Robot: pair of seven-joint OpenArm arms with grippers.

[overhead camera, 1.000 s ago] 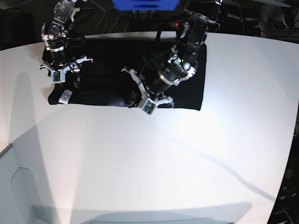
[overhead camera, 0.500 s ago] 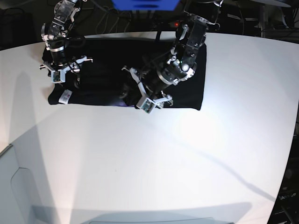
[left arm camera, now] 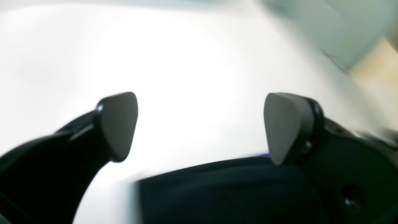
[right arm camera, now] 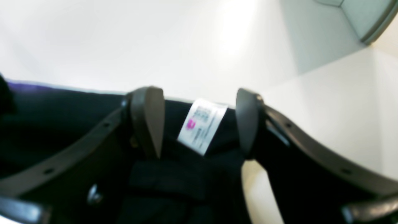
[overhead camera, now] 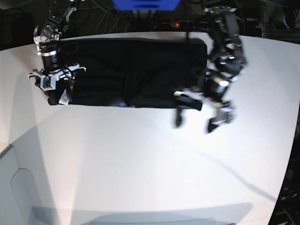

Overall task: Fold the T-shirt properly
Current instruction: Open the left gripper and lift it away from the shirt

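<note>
The right gripper isn't ready to close on the shirt yet: its fingers are above the black cloth around the white tag (right arm camera: 203, 124), so it should come down first.
The black T-shirt (overhead camera: 126, 70) lies folded into a long band across the back of the white table (overhead camera: 140, 164). A purple sliver of its print (overhead camera: 123, 104) shows at the front edge. My left gripper (overhead camera: 198, 121) hangs open and wide over bare table, just in front of the shirt's right end. In the left wrist view its pads (left arm camera: 119, 124) hold nothing and the shirt's edge (left arm camera: 233, 189) lies below them. My right gripper (overhead camera: 56, 75) is open over the shirt's left end. In the right wrist view the gripper (right arm camera: 199, 121) straddles the white tag (right arm camera: 203, 124) without pinching it.
A blue object (overhead camera: 145, 4) and cables lie behind the table's back edge. A pale grey box (overhead camera: 18, 187) sits at the front left corner. The left arm (overhead camera: 227, 51) reaches down over the shirt's right end.
My left gripper let go of the shirt's middle, opened wide and swung right, off the cloth onto bare table. My right gripper opened a little more and shifted slightly left.
</note>
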